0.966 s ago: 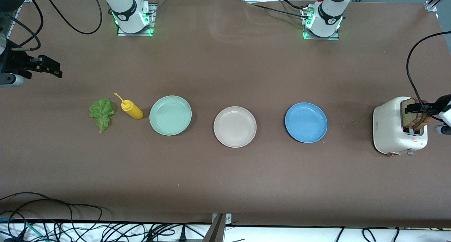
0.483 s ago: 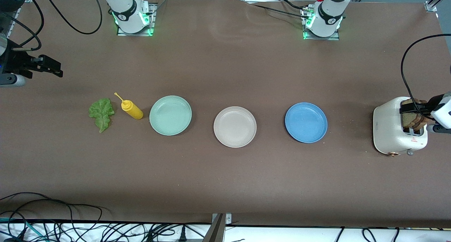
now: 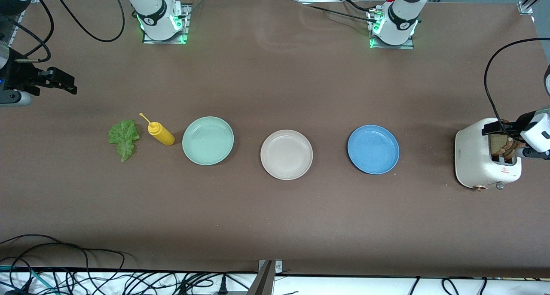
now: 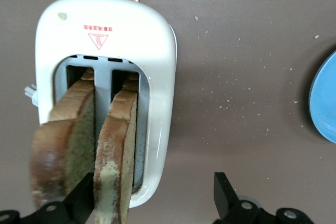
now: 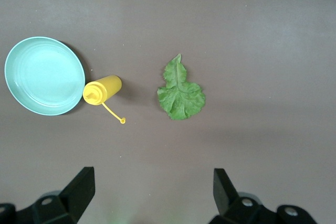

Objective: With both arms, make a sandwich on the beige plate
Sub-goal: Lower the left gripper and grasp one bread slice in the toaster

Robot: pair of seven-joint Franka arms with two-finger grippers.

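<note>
The left gripper should next take the bread slice by its pale-patched crust end (image 4: 109, 191), so that it can build the sandwich on the beige plate.
Two brown bread slices (image 3: 508, 144) stand upright in the slots of a white toaster (image 3: 477, 157) at the left arm's end of the table. My left gripper (image 3: 507, 126) hangs open over the toaster. In the left wrist view one finger (image 4: 83, 198) sits between the two slices. The other finger (image 4: 226, 192) is outside the toaster (image 4: 157, 61), so one slice (image 4: 118, 145) lies between them, ungripped. The beige plate (image 3: 286, 154) is empty at mid-table. A green lettuce leaf (image 3: 124, 138) (image 5: 180, 92) lies flat toward the right arm's end. My right gripper (image 3: 64, 83) (image 5: 152, 195) waits open above bare table there.
A yellow squeeze bottle (image 3: 161, 133) (image 5: 101, 89) lies on its side between the lettuce and a mint-green plate (image 3: 208, 140) (image 5: 44, 75). A blue plate (image 3: 373, 149) (image 4: 325, 98) sits between the beige plate and the toaster. Crumbs dot the table near the toaster.
My left gripper has shifted and sunk closer onto the toaster, with one finger now between the slices. The right arm has hardly moved.
</note>
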